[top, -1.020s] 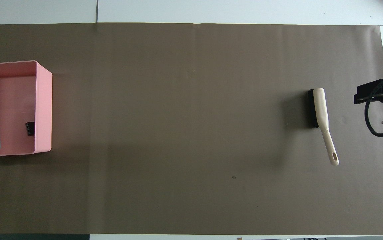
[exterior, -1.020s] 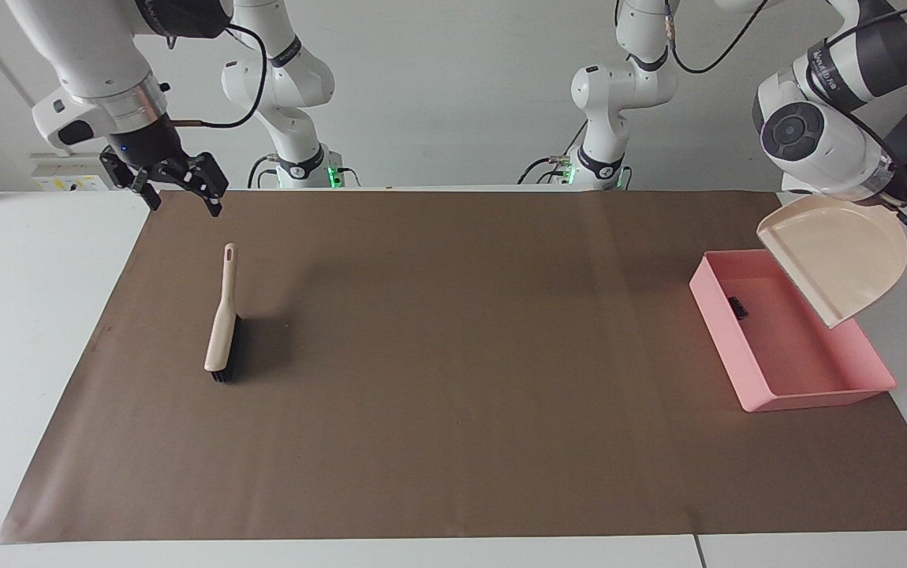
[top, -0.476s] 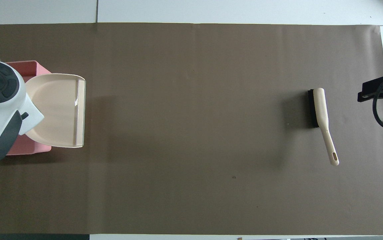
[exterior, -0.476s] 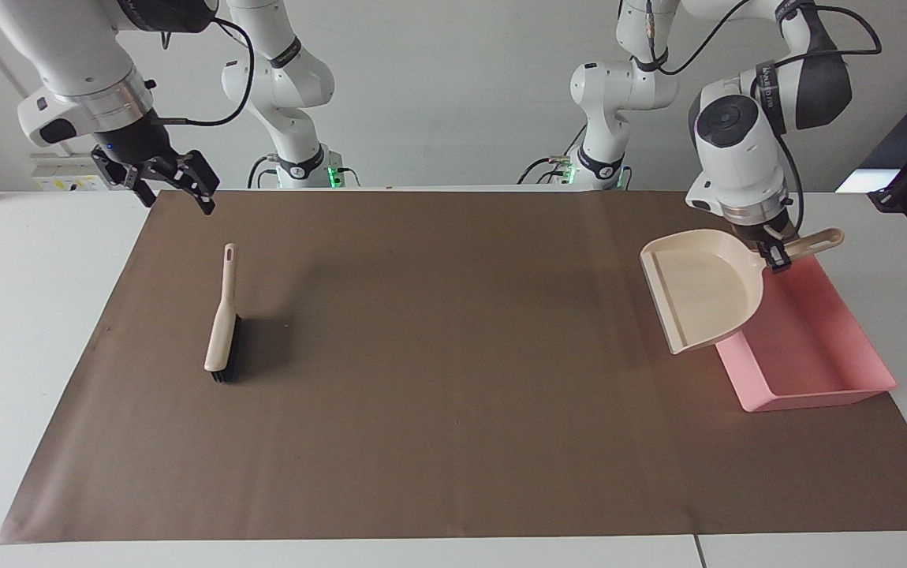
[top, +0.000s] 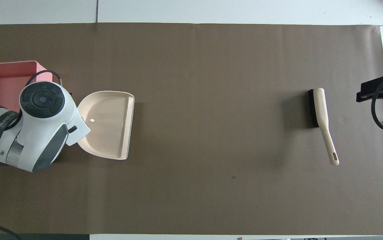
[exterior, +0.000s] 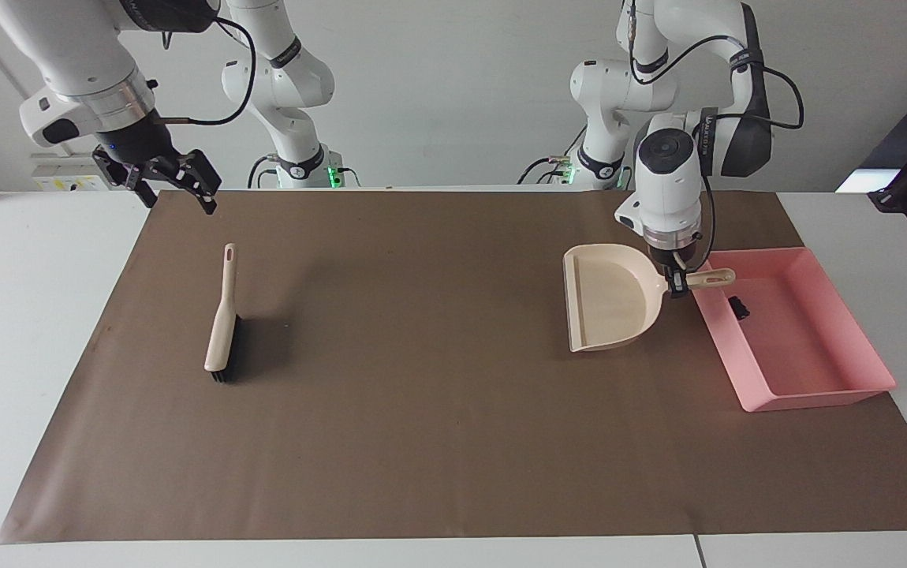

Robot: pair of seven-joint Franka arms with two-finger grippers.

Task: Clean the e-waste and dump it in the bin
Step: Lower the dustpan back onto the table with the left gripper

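Observation:
The dustpan's front edge is above the brown mat, so my left gripper must keep holding the dustpan. I should lower it about 6 cm first, then let go of the dustpan.
My left gripper (exterior: 678,281) is shut on the handle of the cream dustpan (exterior: 607,304), which lies level and low at the brown mat, beside the bin on the side toward the table's middle. In the overhead view the left arm's wrist hides that grip, and only the dustpan's pan (top: 106,125) shows. The bin (exterior: 816,355) is a shallow pink tray at the left arm's end, and one dark piece of e-waste (exterior: 737,306) lies in it. The arm covers much of the bin (top: 5,83) from above. My right gripper (exterior: 179,193) hangs open and holds nothing, over the mat's edge at the right arm's end.
A cream hand brush (exterior: 223,323) with black bristles lies on the brown mat (exterior: 438,426) at the right arm's end, its handle pointing toward the robots. From above, the brush (top: 321,116) lies beside the right gripper (top: 378,91). White table borders the mat.
The left arm swung the dustpan from its tilted pose over the bin, levelled it, and brought it down beside the bin toward the table's middle. The right gripper barely moved.

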